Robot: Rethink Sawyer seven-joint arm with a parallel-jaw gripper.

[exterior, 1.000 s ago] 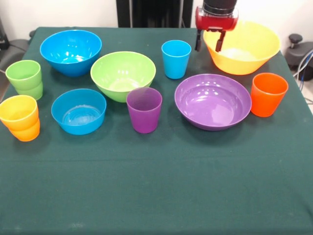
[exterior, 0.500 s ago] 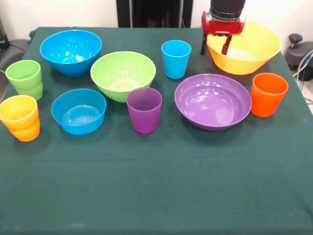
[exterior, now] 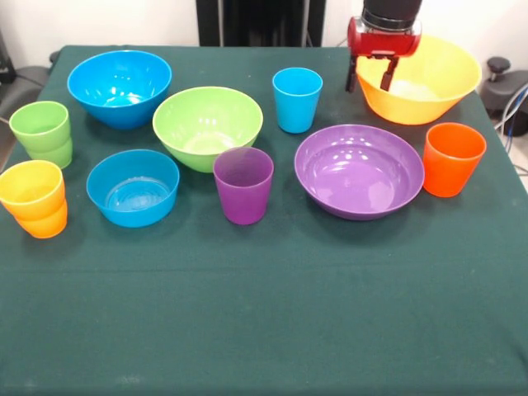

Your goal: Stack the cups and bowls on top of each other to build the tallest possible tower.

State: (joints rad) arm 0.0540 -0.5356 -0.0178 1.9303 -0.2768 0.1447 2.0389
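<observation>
My open fingers are far narrower than the yellow bowl's broad opening (exterior: pixel 421 76), so I will next grab the yellow bowl by its thin rim (exterior: pixel 360 74) with my gripper.
My red and black gripper (exterior: pixel 369 81) hangs open over the left rim of the yellow bowl (exterior: pixel 429 87), one finger outside the rim and one inside. On the green cloth stand the purple bowl (exterior: pixel 359 169), the lime green bowl (exterior: pixel 208 124), the big blue bowl (exterior: pixel 120 87) and the smaller blue bowl (exterior: pixel 133 187). A light blue cup (exterior: pixel 297 99), a purple cup (exterior: pixel 243 186) and an orange cup (exterior: pixel 452 158) stand singly. At the left edge stands a single green cup (exterior: pixel 41 132) with a stepped base. A yellow cup (exterior: pixel 31 188) stands alone. No tower stands.
The table (exterior: pixel 264 313) is covered in dark green cloth, and its front half is bare. A black pedestal post (exterior: pixel 252 21) rises behind the far edge. Dark equipment (exterior: pixel 505 87) stands off the right side of the table.
The gripper has moved right and slightly away along the far edge. The yellow bowl has shifted right with it. Nothing else moved.
</observation>
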